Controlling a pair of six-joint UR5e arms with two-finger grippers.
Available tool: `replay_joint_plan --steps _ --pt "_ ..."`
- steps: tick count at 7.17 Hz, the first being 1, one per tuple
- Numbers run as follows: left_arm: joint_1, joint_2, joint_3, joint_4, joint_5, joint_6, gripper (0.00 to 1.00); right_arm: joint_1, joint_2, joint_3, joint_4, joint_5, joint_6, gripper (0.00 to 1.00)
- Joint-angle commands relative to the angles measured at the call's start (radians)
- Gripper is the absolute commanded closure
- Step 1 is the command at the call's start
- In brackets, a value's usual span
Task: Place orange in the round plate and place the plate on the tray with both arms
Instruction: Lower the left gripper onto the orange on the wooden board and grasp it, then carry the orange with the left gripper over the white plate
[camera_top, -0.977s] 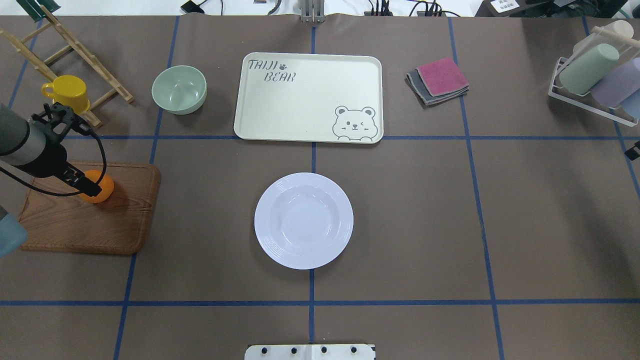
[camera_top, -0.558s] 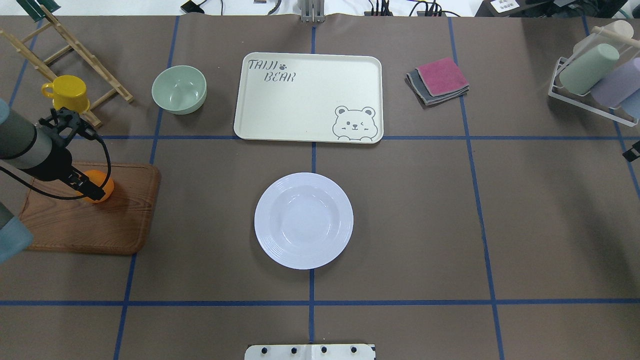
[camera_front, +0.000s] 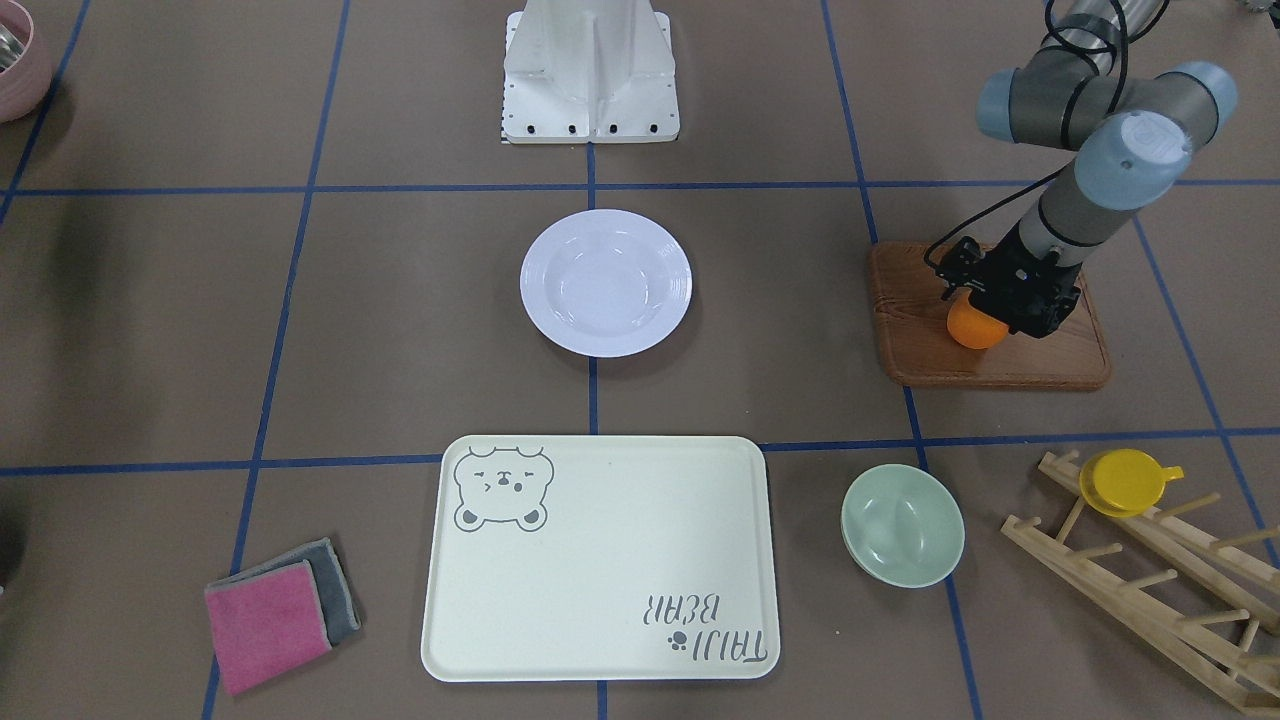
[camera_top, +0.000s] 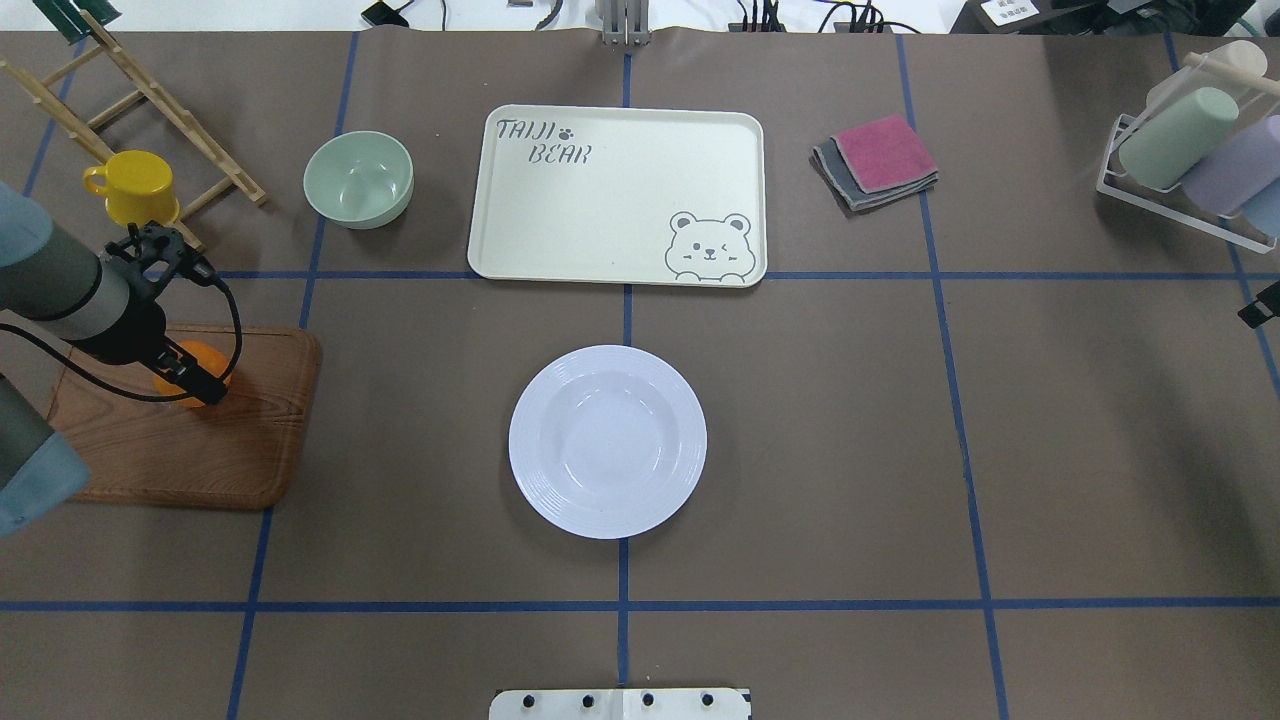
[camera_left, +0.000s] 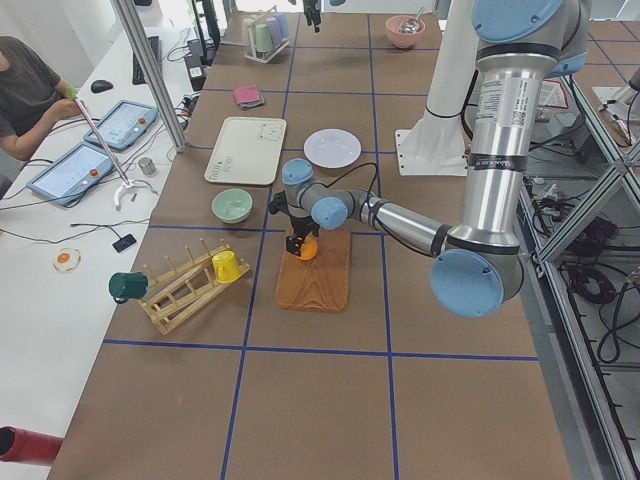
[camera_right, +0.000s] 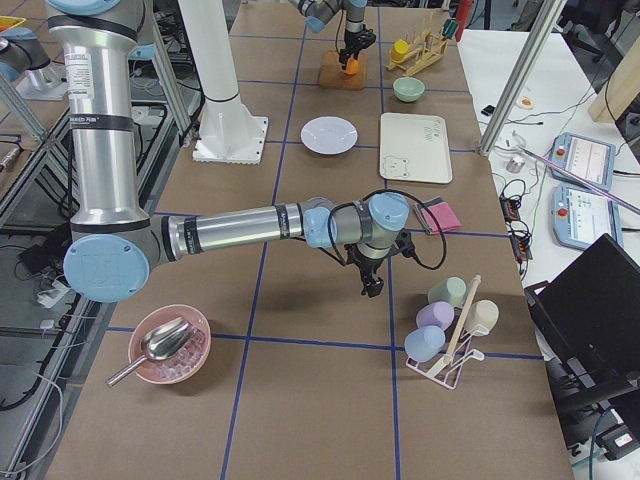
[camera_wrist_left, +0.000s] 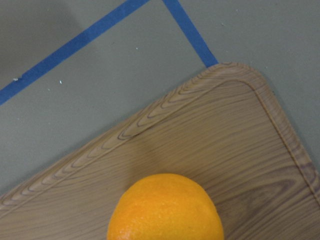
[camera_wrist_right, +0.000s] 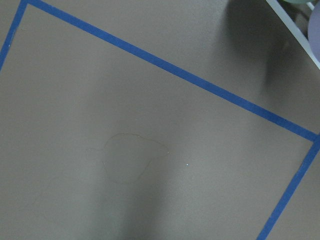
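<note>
My left gripper's fingers reach down around the orange (camera_front: 972, 328) (camera_wrist_left: 165, 207) on the wooden board, so it is time to close now and catch the orange.
The orange (camera_front: 972, 328) rests on the brown wooden board (camera_front: 990, 365) at my left. My left gripper (camera_front: 995, 305) comes down over the orange (camera_top: 192, 357) with its fingers apart around it, open. The left wrist view has the orange (camera_wrist_left: 165, 207) close, at its bottom edge, on the board. The white round plate (camera_top: 607, 441) lies empty in the middle of the table. Beyond it sits the cream bear tray (camera_top: 615, 190), also empty. My right gripper (camera_right: 372, 288) hangs low over bare table at the far right; I cannot tell its state.
A pale-green bowl (camera_top: 358, 178) stands left of the tray. A yellow cup (camera_top: 135, 187) hangs on the wooden rack (camera_top: 150, 95). Folded cloths (camera_top: 877, 160) lie right of the tray. A cup rack (camera_top: 1190, 150) stands at the far right.
My left arm has swung further over the board, and its gripper now covers more of the orange. The orange, plate and tray have stayed put.
</note>
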Motion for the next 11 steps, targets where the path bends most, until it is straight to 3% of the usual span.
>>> replay_joint_plan --steps 1,5,6,7,8,9,10,11 --pt "0.000 -0.024 0.023 0.001 0.000 0.001 0.01 -0.004 0.000 -0.003 0.000 -0.002 0.000 0.00" --pt "0.000 -0.008 0.028 -0.009 0.000 -0.001 0.02 -0.008 0.002 -0.009 0.002 -0.002 0.000 0.00" --pt "0.000 -0.011 0.028 -0.011 0.000 -0.022 0.65 -0.010 0.000 -0.014 0.024 -0.002 0.000 0.00" --pt "0.002 -0.026 0.029 -0.011 -0.001 -0.128 1.00 -0.010 -0.001 -0.049 0.079 0.000 0.002 0.00" --pt "0.000 -0.076 0.020 0.004 -0.039 -0.183 1.00 -0.010 -0.001 -0.084 0.136 0.000 0.003 0.00" --pt "0.000 -0.133 0.021 0.010 -0.148 -0.201 1.00 -0.010 -0.003 -0.098 0.162 0.000 0.005 0.00" --pt "0.002 -0.197 0.017 0.020 -0.223 -0.387 1.00 -0.010 -0.005 -0.097 0.164 0.000 0.006 0.00" --pt "0.009 -0.294 0.024 0.033 -0.227 -0.575 1.00 -0.008 -0.003 -0.097 0.164 0.000 0.006 0.00"
